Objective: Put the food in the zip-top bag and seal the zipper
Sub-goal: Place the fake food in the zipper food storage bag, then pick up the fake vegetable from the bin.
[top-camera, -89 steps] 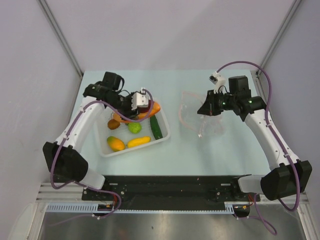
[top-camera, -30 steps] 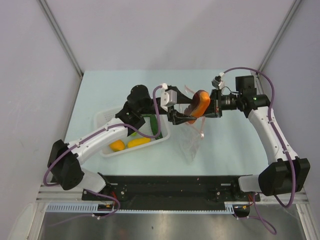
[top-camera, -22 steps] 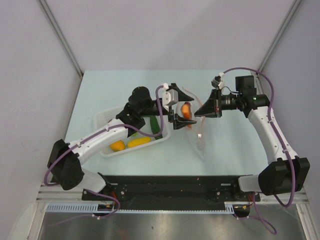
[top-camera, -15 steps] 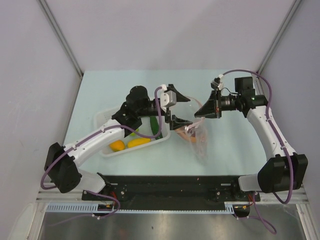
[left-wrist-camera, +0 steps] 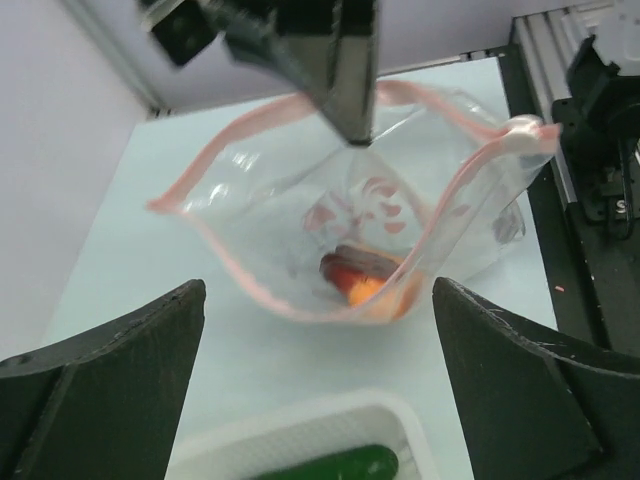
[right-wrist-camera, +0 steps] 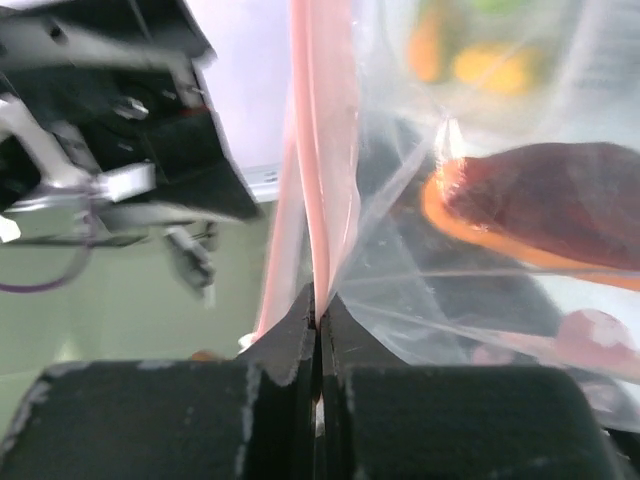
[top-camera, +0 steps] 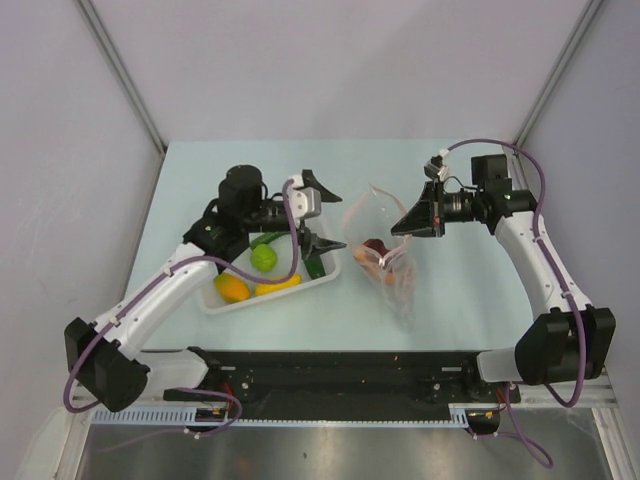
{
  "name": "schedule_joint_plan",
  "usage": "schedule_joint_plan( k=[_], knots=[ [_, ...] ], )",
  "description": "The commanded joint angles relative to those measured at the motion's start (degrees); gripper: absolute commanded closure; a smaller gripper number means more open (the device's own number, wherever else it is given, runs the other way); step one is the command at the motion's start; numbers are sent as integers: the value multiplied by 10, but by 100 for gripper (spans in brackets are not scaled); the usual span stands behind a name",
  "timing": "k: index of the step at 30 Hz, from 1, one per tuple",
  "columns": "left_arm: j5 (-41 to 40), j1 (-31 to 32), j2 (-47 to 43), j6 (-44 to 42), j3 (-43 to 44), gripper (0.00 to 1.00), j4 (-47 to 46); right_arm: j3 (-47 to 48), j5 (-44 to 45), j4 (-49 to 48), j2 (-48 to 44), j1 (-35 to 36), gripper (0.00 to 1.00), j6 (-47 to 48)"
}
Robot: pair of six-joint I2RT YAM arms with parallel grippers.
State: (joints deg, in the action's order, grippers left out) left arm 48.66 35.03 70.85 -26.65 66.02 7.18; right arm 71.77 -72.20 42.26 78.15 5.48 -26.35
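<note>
My left gripper is to grab the dark green cucumber across its middle (top-camera: 313,262) (left-wrist-camera: 328,467) next. This leaves the cucumber's ends free, so it can go in through the opening of the bag.
The clear zip-top bag (top-camera: 388,262) hangs open in the middle of the table. My right gripper (top-camera: 400,226) is shut on its pink-red zipper strip (right-wrist-camera: 320,200) and holds the mouth up. The thick orange and reddish-brown piece (top-camera: 376,245) of food lies inside the bag; it also shows in the left wrist view (left-wrist-camera: 360,275) and the right wrist view (right-wrist-camera: 540,195). My left gripper (top-camera: 322,212) is open and empty, between the bag's mouth and the white basket (top-camera: 330,278). The lime-green ball (top-camera: 263,257), orange fruit (top-camera: 231,288), yellow fruit (top-camera: 277,284) and dark green cucumber (top-camera: 316,266) lie in the basket.
The white slotted basket's rim (left-wrist-camera: 300,418) lies just under my left fingers (left-wrist-camera: 100,390), with the cucumber (left-wrist-camera: 330,465) at its near end. Grey walls close in the table on three sides. The black rail runs along the front edge (top-camera: 340,365).
My left gripper carried the thick orange and reddish-brown piece of food from the basket to the bag, let it go inside, and drew back left, open. The right gripper kept its hold on the strip.
</note>
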Motion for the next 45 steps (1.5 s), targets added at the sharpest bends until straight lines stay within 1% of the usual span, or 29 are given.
schedule_joint_plan(
  k=[1,2,3,5,6,7,10,11,12,13,14,15,16,18,19,21,22,23,24,25,27,28,31,33,37,39,40,43,45],
  knots=[
    [-16,-81,3,116,23,0,38,58,112,58,-33,-1,100,94],
    [-21,-95,11,141,24,0,49,62,129,63,-35,-1,100,100],
    [-29,-122,14,147,25,0,63,65,164,63,-39,1,100,103],
    [-36,-148,24,140,24,0,105,63,191,63,-45,2,100,114],
    [-38,-172,30,130,29,0,121,63,216,63,-47,4,100,118],
    [-37,-182,35,114,31,0,157,62,228,63,-48,7,100,121],
    [-53,-213,69,29,45,2,228,60,260,55,-47,16,100,130],
    [-60,-217,82,-12,49,2,243,60,268,52,-48,16,100,132],
    [-71,-221,103,-30,54,4,252,60,276,51,-47,18,100,133],
    [-92,-221,118,-54,61,9,283,60,281,47,-46,20,100,131],
    [-98,-221,132,-84,67,11,295,61,283,46,-45,20,100,129],
    [-104,-220,156,-86,80,12,304,62,284,44,-45,21,100,126],
    [-104,-221,167,-71,84,15,304,63,287,44,-44,21,100,126],
    [-103,-219,179,-20,76,15,284,61,290,43,-47,21,100,126],
    [-104,-218,191,50,71,16,251,60,293,43,-48,21,100,125],
    [-89,-218,203,125,52,16,206,60,304,44,-50,21,100,125],
    [-89,-219,214,208,45,19,189,60,305,47,-50,21,100,125],
    [-82,-219,219,243,37,19,174,60,307,48,-50,22,100,125],
    [-77,-218,221,280,14,19,129,60,305,48,-50,21,100,126],
    [-78,-218,221,347,-1,19,99,60,304,48,-49,21,100,126],
    [-95,-213,226,393,-31,19,31,60,302,47,-48,21,100,125],
    [-105,-210,230,420,-34,19,19,61,301,46,-47,21,100,124],
    [-135,-199,257,464,-36,20,0,65,301,49,-46,21,100,126],
    [-144,-190,273,477,-36,20,-9,65,301,50,-46,20,100,129],
    [-189,-177,281,512,-59,22,-35,65,300,52,-46,19,100,130],
    [-197,-177,282,530,-83,26,-58,66,300,51,-46,18,100,132],
    [-204,-177,286,542,-89,30,-64,65,300,51,-45,18,100,131],
    [-208,-177,305,566,-97,38,-70,65,298,51,-44,17,100,131],
    [-206,-177,313,577,-97,38,-87,65,297,50,-42,17,100,132]
  ],
)
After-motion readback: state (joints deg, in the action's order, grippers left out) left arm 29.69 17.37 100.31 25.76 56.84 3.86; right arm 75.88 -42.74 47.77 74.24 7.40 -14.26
